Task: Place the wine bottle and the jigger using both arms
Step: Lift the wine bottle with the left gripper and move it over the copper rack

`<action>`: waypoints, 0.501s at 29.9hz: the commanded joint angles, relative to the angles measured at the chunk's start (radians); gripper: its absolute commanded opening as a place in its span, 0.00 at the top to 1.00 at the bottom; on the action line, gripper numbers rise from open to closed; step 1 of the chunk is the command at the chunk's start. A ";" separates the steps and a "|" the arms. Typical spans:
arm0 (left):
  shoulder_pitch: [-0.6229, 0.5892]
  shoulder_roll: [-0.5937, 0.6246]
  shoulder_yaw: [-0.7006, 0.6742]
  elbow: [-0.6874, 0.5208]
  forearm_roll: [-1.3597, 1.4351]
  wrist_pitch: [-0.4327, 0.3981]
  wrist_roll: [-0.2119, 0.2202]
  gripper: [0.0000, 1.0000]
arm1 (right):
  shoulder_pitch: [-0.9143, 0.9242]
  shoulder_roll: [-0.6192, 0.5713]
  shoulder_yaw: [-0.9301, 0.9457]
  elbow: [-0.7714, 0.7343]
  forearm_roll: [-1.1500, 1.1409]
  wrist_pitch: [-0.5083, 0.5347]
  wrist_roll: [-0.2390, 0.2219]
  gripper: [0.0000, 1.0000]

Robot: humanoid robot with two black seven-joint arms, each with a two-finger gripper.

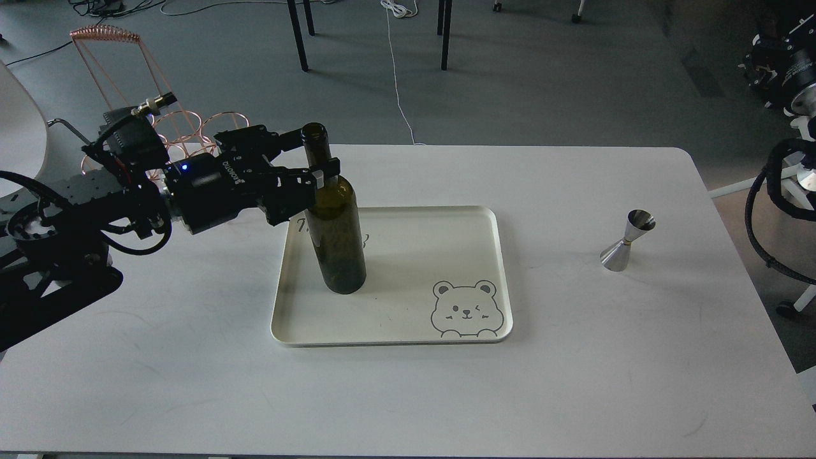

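Note:
The left gripper grabs the bottle by its neck [317,150] next, to place the wine bottle in the copper rack [195,130].
The wine bottle [335,229] is dark olive-green and stands upright on the left part of a cream tray [446,255] that has a bear drawing. My left gripper [311,156] comes in from the left at neck height. It is closed on the bottle's neck, with one finger behind it and the other finger [324,176] in front of it. The silver jigger [628,241] stands alone on the white table, to the right of the tray. Only cables and parts of my right arm [781,191] show at the right edge; its gripper is out of view.
A copper wire bottle rack [162,124] stands at the table's back left corner, just behind my left arm. The white table [574,357] reaches the front of the view. Chair legs and cables are on the floor beyond its far edge.

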 commanded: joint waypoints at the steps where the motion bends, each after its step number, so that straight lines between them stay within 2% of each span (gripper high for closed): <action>1: -0.004 0.002 0.003 0.000 0.003 0.000 -0.001 0.55 | 0.000 0.000 0.000 -0.001 0.000 0.000 0.000 0.04; 9: -0.007 0.007 0.001 -0.005 0.032 0.000 -0.013 0.73 | 0.000 0.000 0.000 -0.003 0.000 -0.002 0.000 0.04; 15: -0.007 0.010 -0.003 -0.011 0.035 0.002 -0.013 0.81 | 0.000 0.000 0.000 -0.013 0.000 -0.002 0.000 0.04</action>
